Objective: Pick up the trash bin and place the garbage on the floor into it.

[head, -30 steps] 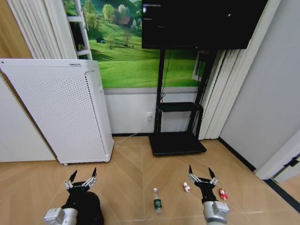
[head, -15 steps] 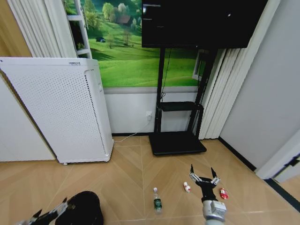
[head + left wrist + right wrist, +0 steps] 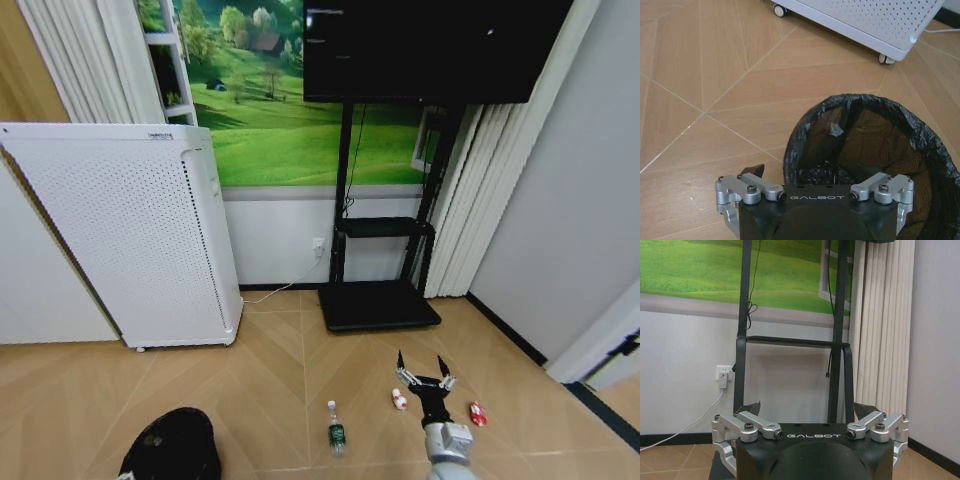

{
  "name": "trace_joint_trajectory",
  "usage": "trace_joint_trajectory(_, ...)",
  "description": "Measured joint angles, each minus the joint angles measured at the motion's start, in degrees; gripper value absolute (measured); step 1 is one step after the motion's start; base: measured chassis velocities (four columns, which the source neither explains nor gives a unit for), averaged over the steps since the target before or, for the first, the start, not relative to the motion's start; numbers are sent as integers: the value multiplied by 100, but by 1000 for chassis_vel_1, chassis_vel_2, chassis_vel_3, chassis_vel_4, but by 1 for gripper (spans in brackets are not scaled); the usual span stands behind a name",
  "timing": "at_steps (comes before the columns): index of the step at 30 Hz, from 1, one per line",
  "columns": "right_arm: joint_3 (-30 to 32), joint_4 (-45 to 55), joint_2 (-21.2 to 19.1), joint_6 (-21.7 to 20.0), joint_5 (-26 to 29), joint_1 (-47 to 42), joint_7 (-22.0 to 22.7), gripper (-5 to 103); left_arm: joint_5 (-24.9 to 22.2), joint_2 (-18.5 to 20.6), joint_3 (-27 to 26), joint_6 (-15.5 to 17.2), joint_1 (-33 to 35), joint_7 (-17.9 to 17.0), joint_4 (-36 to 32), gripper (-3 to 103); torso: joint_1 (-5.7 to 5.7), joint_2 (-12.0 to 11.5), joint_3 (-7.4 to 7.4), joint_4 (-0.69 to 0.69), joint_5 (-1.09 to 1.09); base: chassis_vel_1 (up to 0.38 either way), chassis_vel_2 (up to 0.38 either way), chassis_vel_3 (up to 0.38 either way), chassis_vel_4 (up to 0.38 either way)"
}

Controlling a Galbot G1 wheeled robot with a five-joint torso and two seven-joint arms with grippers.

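My left gripper should next grab its thin, liner-covered rim (image 3: 791, 162) to pick up the trash bin, whose wide opening is beyond my fingers' span.
The trash bin (image 3: 172, 445), small, black and round with a dark liner, stands on the wood floor at the lower left. In the left wrist view my left gripper (image 3: 810, 172) is open low over the trash bin (image 3: 875, 145); one fingertip (image 3: 754, 170) is outside the rim and the other side is over the liner. The garbage lies to the right: a clear bottle (image 3: 336, 432) with a green label and two red-and-white pieces (image 3: 399, 400) (image 3: 477, 413). My right gripper (image 3: 421, 378) hangs open and empty between those two pieces. In the right wrist view the right gripper (image 3: 807, 410) faces the wall.
A tall white perforated air purifier (image 3: 130, 230) on castors stands behind the bin, its base close in the left wrist view (image 3: 875, 20). A black TV stand (image 3: 378, 300) with a low base plate is against the wall ahead. Open floor lies between bin and bottle.
My left arm has dropped out of the head view down to the bin's rim. The right gripper has shifted slightly left and forward, still open.
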Motion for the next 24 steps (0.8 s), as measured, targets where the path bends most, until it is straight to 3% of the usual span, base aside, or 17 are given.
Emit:
trace_joint_trajectory(6, 39, 96, -136, -94, 136, -11, 10, 100, 59, -38, 337, 151, -190, -131, 249, 102, 2, 7, 4, 1, 0, 0, 0, 0, 0)
trace_joint_trajectory(11, 20, 109, -155, -147, 185, 3, 34, 100, 167, -103, 484, 134, -271, -128, 435, 98, 4, 10, 7, 2, 0, 0, 0, 0, 0)
trace_joint_trajectory(14, -4, 114, -151, -150, 189, -7, 35, 100, 223, -95, 577, 41, -434, -135, 626, 92, 4, 12, 8, 1, 0, 0, 0, 0, 0)
trace_joint_trajectory(17, -8, 130, -122, -210, 159, -23, 187, 100, 240, -73, 642, 6, -644, -113, 876, 76, 5, 14, 10, 1, 0, 0, 0, 0, 0)
trace_joint_trajectory(19, -8, 130, -122, -210, 159, -23, 187, 100, 240, -73, 642, 6, -644, -113, 876, 76, 5, 14, 10, 1, 0, 0, 0, 0, 0)
trace_joint_trajectory(21, 9, 152, -109, -310, 144, -83, 337, 100, 223, -89, 650, -12, -753, -45, 995, 59, 5, 16, 11, 1, 0, 0, 0, 0, 0)
trace_joint_trajectory(23, 22, 154, -109, -317, 139, -93, 354, 100, 213, -99, 652, -33, -769, -32, 1026, 59, 5, 17, 11, 1, 0, 0, 0, 0, 0)
trace_joint_trajectory(24, 31, 161, -109, -318, 139, -101, 365, 100, 191, -117, 652, -62, -788, -29, 1061, 53, 5, 17, 11, 1, 0, 0, 0, 0, 0)
